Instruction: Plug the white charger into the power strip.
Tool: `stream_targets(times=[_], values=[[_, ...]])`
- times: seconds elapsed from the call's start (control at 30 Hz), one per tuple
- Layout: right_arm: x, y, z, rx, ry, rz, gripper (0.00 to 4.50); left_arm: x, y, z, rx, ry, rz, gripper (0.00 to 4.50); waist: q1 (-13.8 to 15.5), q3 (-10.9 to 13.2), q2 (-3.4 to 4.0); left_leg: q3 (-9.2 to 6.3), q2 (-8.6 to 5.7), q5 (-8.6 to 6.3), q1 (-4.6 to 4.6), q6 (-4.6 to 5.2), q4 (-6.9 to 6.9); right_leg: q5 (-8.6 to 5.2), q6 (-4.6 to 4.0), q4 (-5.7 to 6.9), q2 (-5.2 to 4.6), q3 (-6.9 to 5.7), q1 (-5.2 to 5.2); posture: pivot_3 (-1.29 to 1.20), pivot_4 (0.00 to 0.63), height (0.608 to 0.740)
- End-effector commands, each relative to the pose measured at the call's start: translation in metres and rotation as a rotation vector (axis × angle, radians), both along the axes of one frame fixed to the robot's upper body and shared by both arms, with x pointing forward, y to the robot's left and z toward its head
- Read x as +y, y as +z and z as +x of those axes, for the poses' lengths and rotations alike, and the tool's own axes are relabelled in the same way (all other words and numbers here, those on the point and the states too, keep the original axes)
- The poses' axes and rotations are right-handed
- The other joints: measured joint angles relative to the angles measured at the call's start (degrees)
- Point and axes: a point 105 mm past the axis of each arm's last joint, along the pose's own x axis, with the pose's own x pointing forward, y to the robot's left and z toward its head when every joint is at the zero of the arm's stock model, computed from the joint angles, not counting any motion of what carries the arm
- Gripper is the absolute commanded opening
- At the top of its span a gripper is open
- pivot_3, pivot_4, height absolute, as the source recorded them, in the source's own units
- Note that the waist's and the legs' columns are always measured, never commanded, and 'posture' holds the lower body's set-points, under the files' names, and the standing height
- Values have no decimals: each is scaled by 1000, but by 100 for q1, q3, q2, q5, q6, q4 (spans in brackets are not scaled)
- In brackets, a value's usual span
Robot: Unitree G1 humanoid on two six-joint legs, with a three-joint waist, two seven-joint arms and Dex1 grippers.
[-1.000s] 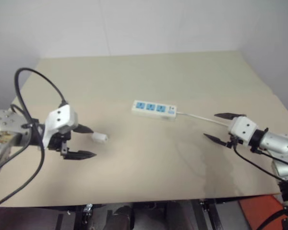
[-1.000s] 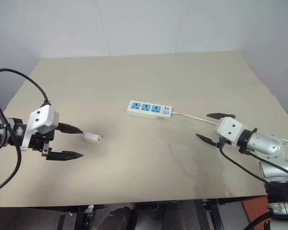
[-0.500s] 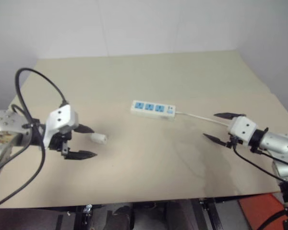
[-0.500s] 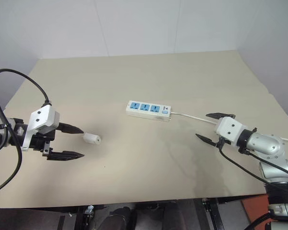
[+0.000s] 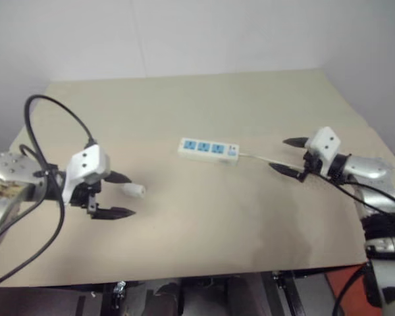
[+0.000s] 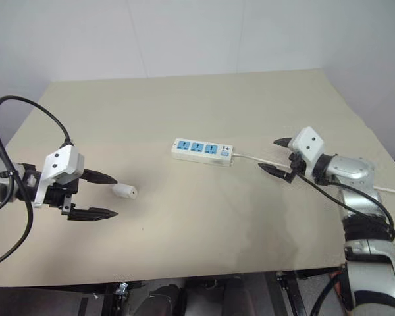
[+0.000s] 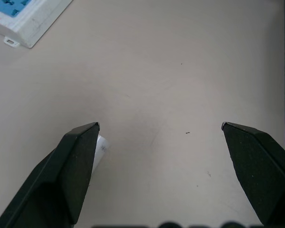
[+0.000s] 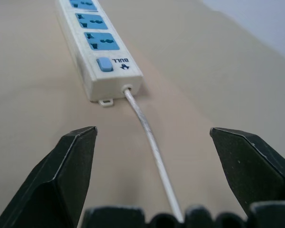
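Observation:
The power strip needs to stay steady for plugging in the charger (image 5: pixel 134 190), so the robot's right gripper should next grab it by its switch end (image 5: pixel 230 151).
The white charger (image 6: pixel 124 191) lies on its side on the tan table, just right of my left gripper (image 6: pixel 100 195), which is open with nothing between its fingers. In the left wrist view the charger (image 7: pixel 101 148) peeks out from behind one finger. The power strip (image 6: pixel 202 151), white with three blue outlets, lies at the table's middle. Its thin cord (image 6: pixel 258 160) runs right. My right gripper (image 6: pixel 276 155) hovers open over that cord, pointing at the strip's switch end (image 8: pixel 104 64).
The tan table (image 6: pixel 197 243) ends at a front edge near me and at a white wall behind. A black cable (image 6: pixel 20 108) loops above my left arm. The strip's cord (image 6: pixel 392 192) runs off the table's right edge.
My right gripper has moved forward and left toward the power strip's cord end, rising slightly and rolling. The left gripper, charger and strip have stayed put.

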Motion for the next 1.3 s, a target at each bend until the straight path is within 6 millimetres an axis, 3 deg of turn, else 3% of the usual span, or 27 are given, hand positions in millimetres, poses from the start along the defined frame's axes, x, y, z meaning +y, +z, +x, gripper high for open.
stream_targets(times=[0.03, 0.27, 0.37, 0.77, 1.03, 1.17, 1.3], values=[[6, -8, 18, 84, -25, 66, 4486, -7, 6, -1, -43, -27, 2, 4500, -9, 0, 0, 1, 1, 2, -2, -3, -1, 2, -2, -5, 0, 1, -3, 0, 150, 740], [21, -33, 35, 191, -55, 21, 4486, -10, 6, -4, -40, -21, 4, 4500, -14, 0, 1, 6, 21, 2, -13, -38, -2, 5, -4, 11, 19, 0, -16, 0, 150, 740], [23, -43, 37, 238, -76, 1, 3965, -9, 4, -7, -34, -14, 6, 4500, -17, 0, 1, 7, 21, 0, -15, -41, -1, 5, -4, 10, 19, 1, -17, 0, 150, 740], [25, -48, 34, 205, -46, -68, 9, -9, 2, -5, -38, -12, 13, 4500, -52, -1, 1, 9, 25, -2, -10, -41, 1, 7, -6, 14, 23, 1, -15, 0, 150, 740], [39, -28, 5, 87, 147, -32, 9, -11, 2, -5, -39, -21, 8, 4500, -117, -1, 1, 8, 29, -5, -12, -39, 0, 7, -6, 15, 25, -1, -17, 0, 150, 740], [44, -23, -31, 47, 193, -38, 9, -11, -1, -5, -33, -25, 9, 4500, -88, -1, 1, 9, 30, -12, -14, -32, 2, 7, -5, 23, 26, -1, -24, 0, 150, 740], [42, -31, -61, 77, 161, -41, 9, -13, -2, -4, -29, -32, 5, 4500, -84, -1, 1, 14, 30, -19, -18, -23, 4, 7, -5, 24, 26, 0, -34, 0, 150, 740]])
